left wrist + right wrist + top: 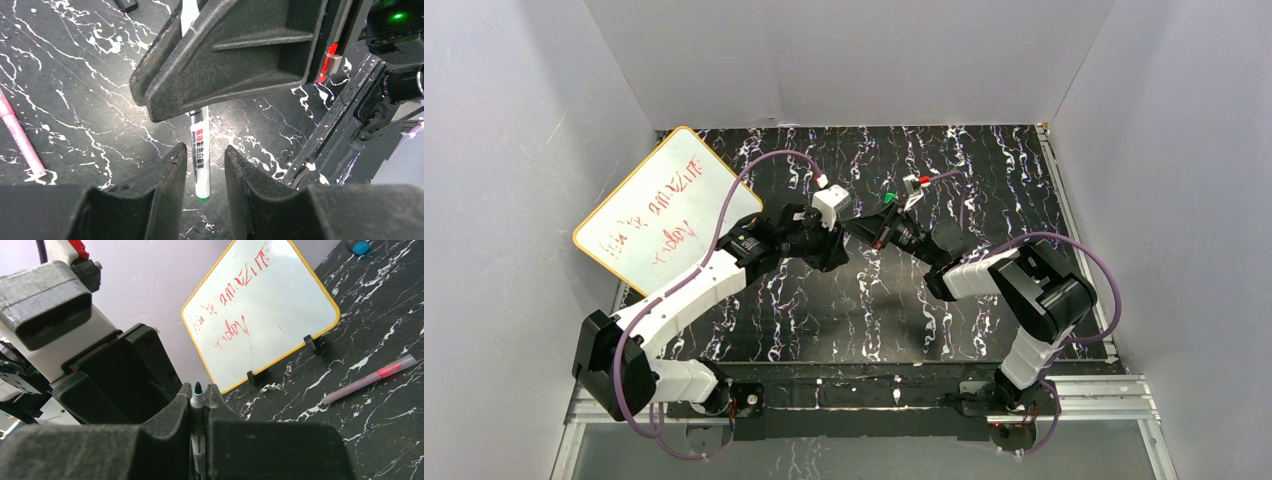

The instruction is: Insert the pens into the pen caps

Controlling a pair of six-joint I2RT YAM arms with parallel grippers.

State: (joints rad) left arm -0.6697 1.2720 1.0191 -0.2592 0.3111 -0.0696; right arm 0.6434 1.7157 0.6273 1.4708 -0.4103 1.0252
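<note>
The pen's tip needs to stay free to enter its cap, so the left gripper should next grip the pen by its printed body near the green end (846, 239) (201, 170).
My right gripper (198, 386) is shut on a pen (198, 402) whose green tip sticks up past the fingertips. In the left wrist view the same pen (201, 160) hangs down from the right gripper's fingers (235, 55), its pale printed barrel ending in a green end. My left gripper (205, 149) stands open around that lower end, with a gap on each side of the barrel. Both grippers meet mid-table, left (849, 240) and right (876, 232). A slim pink pen (370, 379) lies flat on the table. The pink pen's see-through cap is on its end.
A yellow-rimmed whiteboard (669, 210) with red writing stands propped at the back left on the black marbled table (984, 170). A small blue object (359, 247) lies far off on the table. White walls close in the table on three sides.
</note>
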